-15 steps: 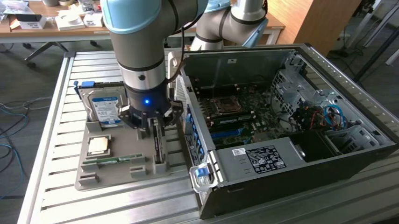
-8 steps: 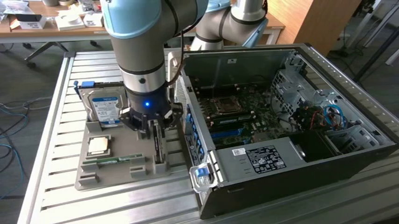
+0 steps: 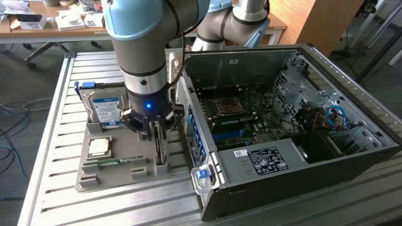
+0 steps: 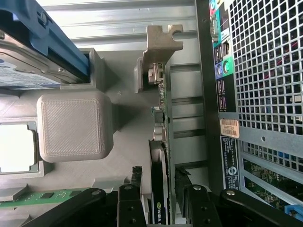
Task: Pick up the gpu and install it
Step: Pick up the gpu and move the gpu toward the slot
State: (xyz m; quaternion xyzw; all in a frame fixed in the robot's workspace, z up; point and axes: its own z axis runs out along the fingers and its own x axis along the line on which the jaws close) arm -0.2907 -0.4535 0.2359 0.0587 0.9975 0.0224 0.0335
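Note:
The robot's gripper should next grab the GPU across its exposed upper edge [image 3: 157,128], because the GPU's lower side is down in the tray slot [image 3: 161,167].
The gpu [image 3: 160,149] stands on edge in a slot of the grey tray [image 3: 88,181], on the side next to the computer case. In the wrist view the gpu [image 4: 160,137] runs as a thin card with a metal bracket at its far end. My gripper [image 3: 156,134] has come straight down over it. The gripper [image 4: 159,182] is open, one black finger on each side of the card's edge, with small gaps showing between the fingers [image 4: 136,177] and the card.
An open computer case [image 3: 283,155] lies on its side right beside the tray, motherboard [image 3: 238,113] facing up. The tray also holds a blue-labelled hard drive [image 3: 105,109], a processor [image 3: 100,147] and a green memory stick [image 3: 119,161]. All rests on a slatted metal table [image 3: 56,117].

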